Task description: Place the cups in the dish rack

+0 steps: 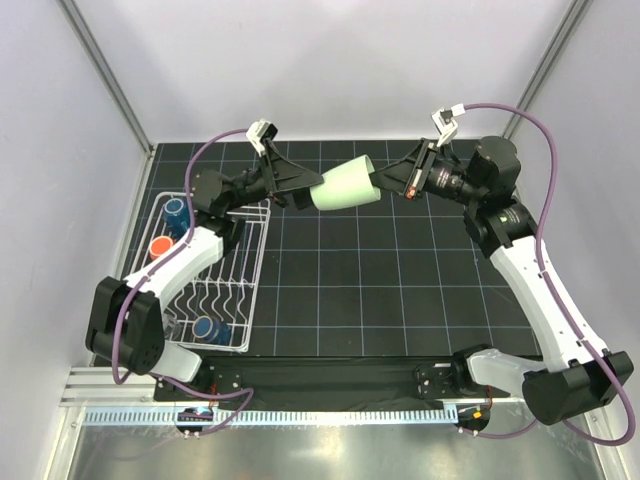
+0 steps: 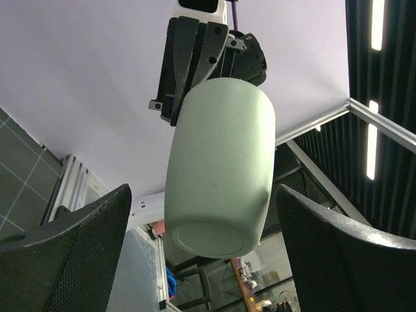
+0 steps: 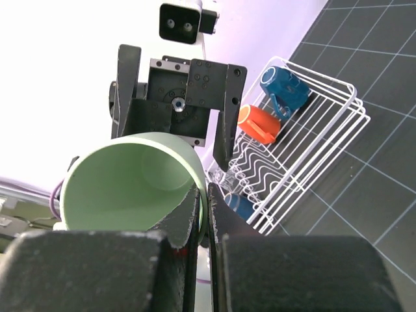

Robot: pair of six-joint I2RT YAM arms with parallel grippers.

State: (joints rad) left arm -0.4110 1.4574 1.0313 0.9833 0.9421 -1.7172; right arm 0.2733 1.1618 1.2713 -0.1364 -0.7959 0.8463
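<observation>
My left gripper should take hold of the pale green tumbler's base end (image 1: 329, 194) next. Its rim then stays free to go into the dish rack (image 1: 255, 270).
The pale green tumbler (image 1: 343, 186) hangs on its side in the air above the table's far middle. My right gripper (image 1: 385, 183) is shut on its rim, one finger inside and one outside, as the right wrist view shows (image 3: 208, 195). My left gripper (image 1: 305, 190) is open, its fingers (image 2: 71, 253) standing on either side of the tumbler's base (image 2: 221, 169) with gaps on both sides. The white dish rack (image 1: 255, 270) lies at the left. It holds a blue mug (image 1: 177, 213), the orange mug (image 1: 160, 247), the smaller blue mug (image 1: 210, 328) and a clear glass (image 1: 172, 325).
The black gridded mat (image 1: 400, 280) covers the table. The rack (image 3: 312, 156) sits along its left edge, with grey walls behind and beside it. A metal rail (image 1: 300, 412) runs along the near edge by the arm bases.
</observation>
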